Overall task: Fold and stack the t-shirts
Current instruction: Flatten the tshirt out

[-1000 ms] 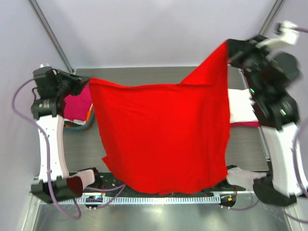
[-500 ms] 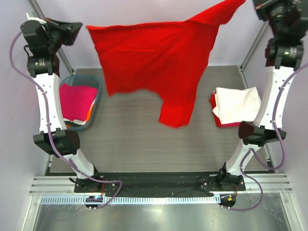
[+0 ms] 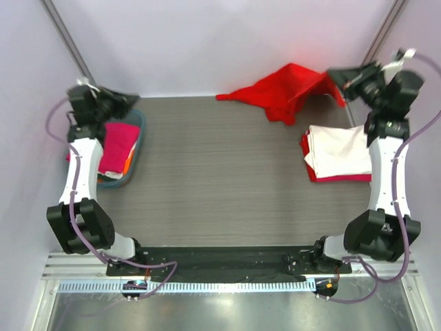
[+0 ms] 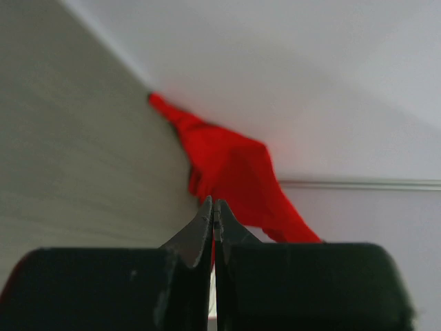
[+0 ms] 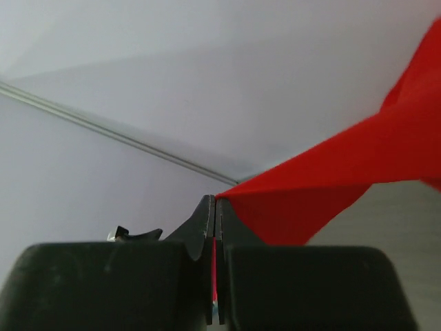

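My left gripper would come away empty if lifted now, as its shut, empty fingers are far from the red shirt.
A bright red t-shirt lies bunched at the table's far right edge. My right gripper is shut on one corner of it; in the right wrist view the red cloth runs out of the shut jaws. My left gripper is shut and empty at the far left, well apart from the shirt. The left wrist view shows the shut fingers with the red shirt far beyond them. A folded stack with a white shirt on top lies on the right.
A teal basket at the left holds a magenta pink shirt and an orange one. White enclosure walls and metal frame posts stand close behind both grippers. A grey wood-grain table lies between the arms.
Both arms have come down from high up. The red shirt, spread in the air between both grippers, has dropped into a heap at the back right. My left gripper has let go of it.
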Controlling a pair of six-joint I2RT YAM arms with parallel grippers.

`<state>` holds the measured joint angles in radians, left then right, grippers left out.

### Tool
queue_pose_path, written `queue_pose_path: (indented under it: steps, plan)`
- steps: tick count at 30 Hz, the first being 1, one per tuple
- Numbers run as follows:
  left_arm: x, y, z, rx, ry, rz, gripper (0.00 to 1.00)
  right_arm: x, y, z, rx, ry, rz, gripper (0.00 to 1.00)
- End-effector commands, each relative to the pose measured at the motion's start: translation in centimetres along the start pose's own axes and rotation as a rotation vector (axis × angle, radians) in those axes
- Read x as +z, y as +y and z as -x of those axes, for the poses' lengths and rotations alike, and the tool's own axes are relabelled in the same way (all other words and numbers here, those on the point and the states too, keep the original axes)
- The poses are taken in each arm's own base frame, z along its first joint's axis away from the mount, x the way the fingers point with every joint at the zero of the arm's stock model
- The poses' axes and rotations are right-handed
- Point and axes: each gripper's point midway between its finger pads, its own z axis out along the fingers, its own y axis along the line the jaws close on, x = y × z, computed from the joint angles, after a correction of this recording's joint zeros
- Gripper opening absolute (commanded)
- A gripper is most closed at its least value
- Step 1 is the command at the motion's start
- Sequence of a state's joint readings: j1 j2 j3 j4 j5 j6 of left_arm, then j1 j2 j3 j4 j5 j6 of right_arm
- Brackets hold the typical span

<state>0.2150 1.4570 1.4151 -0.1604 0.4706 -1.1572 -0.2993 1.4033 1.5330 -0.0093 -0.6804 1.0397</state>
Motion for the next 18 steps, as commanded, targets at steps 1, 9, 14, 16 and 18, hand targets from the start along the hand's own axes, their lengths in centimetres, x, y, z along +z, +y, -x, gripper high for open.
queue_pose_path:
  steps: [1,9,14,16,18]
  plan:
    - [-0.2,2.5,-7.4,0.136,0.133,0.061,0.01,-2.3,-1.7,-3.4,-0.051,0.050,-0.007,0.01]
    - [1.5,4.6,-25.8,0.300,0.444,0.087,0.69,-5.2,-7.2,-8.3,-0.058,0.122,-0.171,0.01]
    - [5.2,4.5,-31.4,0.351,0.535,0.098,0.71,-5.1,-8.0,-8.2,-0.052,0.120,-0.205,0.01]
    - [7.1,3.3,-32.4,0.351,0.535,0.083,0.71,-4.6,-8.4,-7.7,-0.060,0.107,-0.220,0.01]
    - [9.4,5.0,-35.2,0.336,0.582,0.117,0.71,-4.1,-8.2,-6.8,-0.073,0.092,-0.221,0.01]
